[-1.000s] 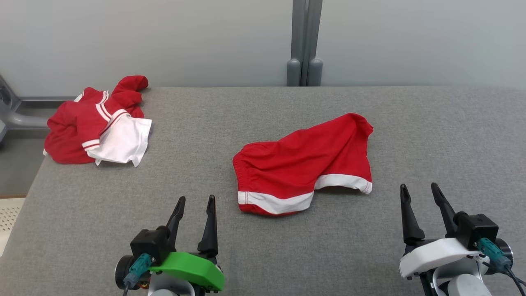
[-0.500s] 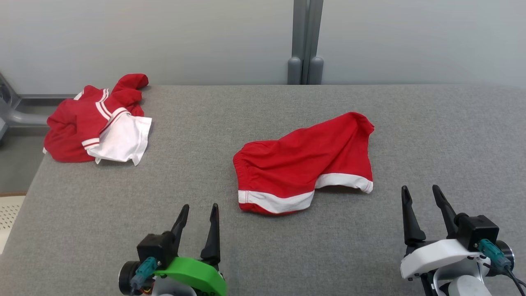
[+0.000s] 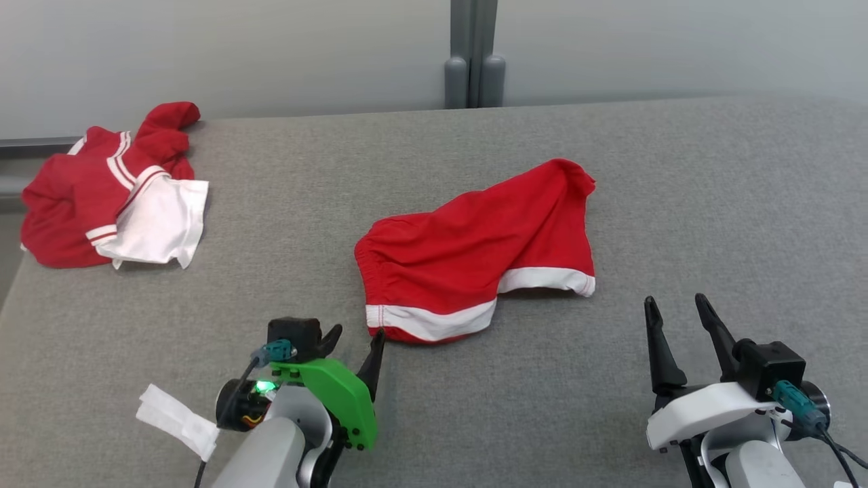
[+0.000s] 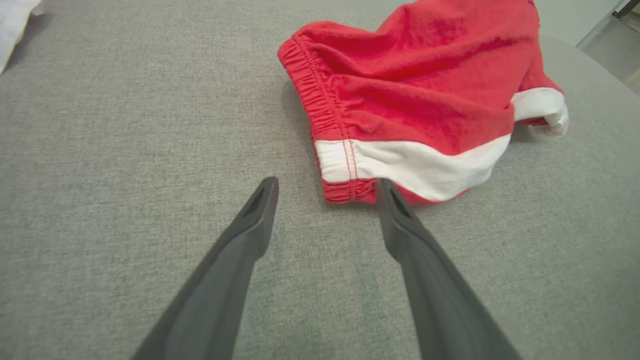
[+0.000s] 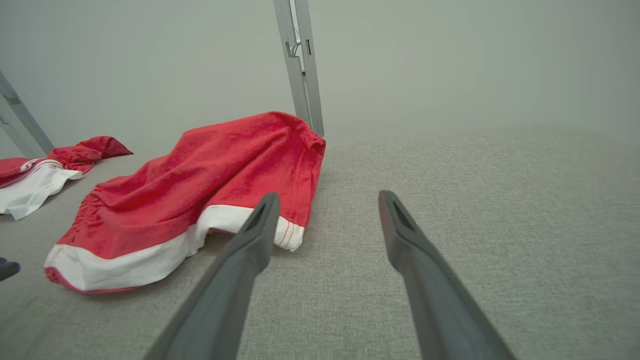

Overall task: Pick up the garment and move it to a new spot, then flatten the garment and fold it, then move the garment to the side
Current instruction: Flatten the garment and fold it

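Observation:
My left gripper is going to grab the crumpled red shorts (image 3: pixel 480 236) next, taking them by the waistband's white-striped corner (image 3: pixel 375 318) so that I can spread them flat for folding.
The garment (image 3: pixel 475 254), red shorts with white side stripes, lies crumpled in the middle of the grey table (image 3: pixel 712 203). My left gripper (image 3: pixel 357 335) is open and tilted down, its tips just short of the shorts' near left corner. In the left wrist view the left gripper (image 4: pixel 326 184) points at that corner of the garment (image 4: pixel 415 105), with the right fingertip (image 4: pixel 387 195) close to the red hem. Open and empty, my right gripper (image 3: pixel 675 301) hovers to the right of the shorts. The right wrist view has the right gripper (image 5: pixel 328 196) beside the garment (image 5: pixel 210 180).
A second red and white garment (image 3: pixel 108 196) is bunched at the table's far left corner, and shows again (image 5: pixel 45 170) in the right wrist view. A grey post (image 3: pixel 471 54) stands behind the table's far edge against the pale wall.
The head camera has shifted, so the whole scene sits further left and up. My left gripper has advanced and tilted down toward the shorts' near left corner. The right gripper has stayed put.

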You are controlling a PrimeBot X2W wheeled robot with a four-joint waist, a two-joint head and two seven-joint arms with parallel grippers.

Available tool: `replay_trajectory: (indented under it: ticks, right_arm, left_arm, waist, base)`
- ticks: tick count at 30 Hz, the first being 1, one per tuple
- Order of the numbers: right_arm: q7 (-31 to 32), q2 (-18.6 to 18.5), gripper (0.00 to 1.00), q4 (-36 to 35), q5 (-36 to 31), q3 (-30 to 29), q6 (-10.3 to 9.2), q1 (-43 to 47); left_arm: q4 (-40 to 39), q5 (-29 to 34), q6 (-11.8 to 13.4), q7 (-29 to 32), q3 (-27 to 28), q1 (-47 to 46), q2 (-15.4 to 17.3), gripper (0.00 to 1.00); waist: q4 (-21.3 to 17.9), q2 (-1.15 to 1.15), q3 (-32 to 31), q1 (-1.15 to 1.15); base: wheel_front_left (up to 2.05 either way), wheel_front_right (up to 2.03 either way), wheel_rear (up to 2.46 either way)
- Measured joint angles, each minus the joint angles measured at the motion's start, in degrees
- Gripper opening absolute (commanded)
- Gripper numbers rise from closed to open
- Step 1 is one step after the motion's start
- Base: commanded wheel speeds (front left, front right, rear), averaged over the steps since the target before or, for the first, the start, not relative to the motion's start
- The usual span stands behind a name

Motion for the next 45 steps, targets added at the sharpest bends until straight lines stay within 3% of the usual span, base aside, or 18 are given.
replay_trajectory:
  ticks: [8,18,20,25,35,45]
  right_arm:
    - [0.0,0.0,1.0,1.4,-0.2,-0.5,0.0,-1.1]
    - [0.0,0.0,1.0,2.1,-0.3,0.4,0.0,-1.3]
    - [0.0,0.0,1.0,2.2,-0.4,0.5,0.0,-1.4]
    - [0.0,0.0,1.0,4.0,-2.3,1.2,0.0,-2.4]
    - [0.0,0.0,1.0,17.0,-3.8,3.9,0.0,-11.2]
    - [0.0,0.0,1.0,29.2,0.8,7.8,-0.01,-22.3]
  left_arm:
    - [4.7,-6.9,-1.6,1.9,1.2,-3.6,0.0,1.0]
    - [7.5,-9.4,-2.2,1.3,0.5,-6.2,0.0,1.0]
    - [7.5,-10.0,-2.4,1.3,0.0,-6.5,0.0,0.57]
    - [7.4,-10.3,-2.6,0.3,-1.1,-6.8,0.0,0.0]
    - [6.0,-10.3,-2.6,-1.2,-2.8,-6.9,0.1,0.0]
    - [5.2,-10.0,-2.5,-2.8,-3.4,-8.5,0.1,0.0]
  waist:
    - [-3.3,0.0,2.6,0.0]
    - [-4.9,0.0,3.4,0.0]
    - [-4.9,0.0,3.3,0.0]
    - [-4.3,0.0,3.3,0.0]
    - [-2.0,0.0,4.3,0.0]
    - [0.1,0.0,7.3,0.0]
  base:
    - [0.0,0.0,0.0]
    - [0.0,0.0,0.0]
    - [0.0,0.0,0.0]
    - [0.0,0.0,0.0]
    - [0.0,0.0,0.0]
    - [0.0,0.0,0.0]
